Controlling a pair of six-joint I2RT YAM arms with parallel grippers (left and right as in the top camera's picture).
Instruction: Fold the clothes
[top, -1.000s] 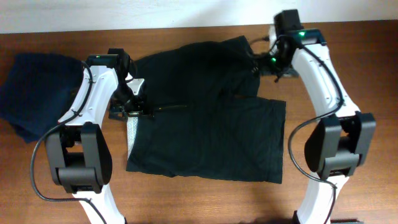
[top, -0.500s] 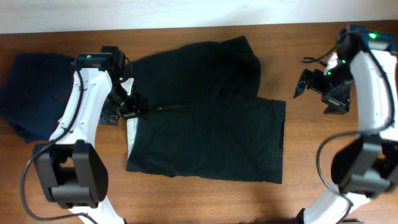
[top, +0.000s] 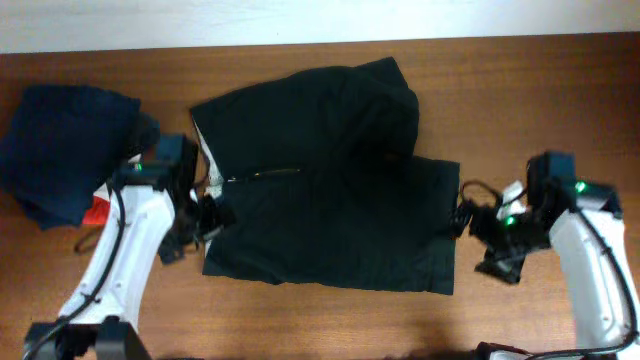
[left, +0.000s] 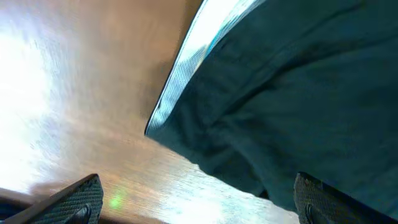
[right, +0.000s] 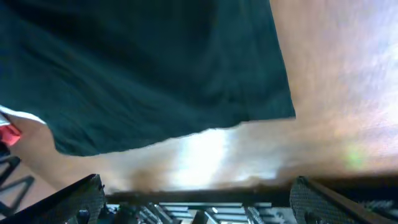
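My left gripper will next grab the black garment to fold it over, taking the black garment's near corner (top: 209, 270), where the white trim (top: 209, 165) meets the hem.
The clothes (top: 330, 190), a big black garment with a thin white edge trim (left: 179, 76), lie spread across the middle of the table, the top half folded and rumpled. My left gripper (top: 207, 217) hovers open at the garment's lower left edge, with bare wood between its fingers (left: 81, 200) and cloth by the right one. Just off the garment's right edge, my right gripper (top: 466, 216) is open and empty. Its wrist view has the black hem (right: 186, 124) ahead and the table's front edge between the fingertips (right: 323, 200).
A pile of folded navy-blue garments (top: 62, 150) sits at the far left, with a small white-and-red piece (top: 95, 212) at its lower edge. The wooden table (top: 520, 110) shows bare wood to the right of the clothes and along the front.
Both arms have pulled back toward the table's front. The right one swung from the garment's back right corner to its right edge; the left moved from the left edge to the lower left.
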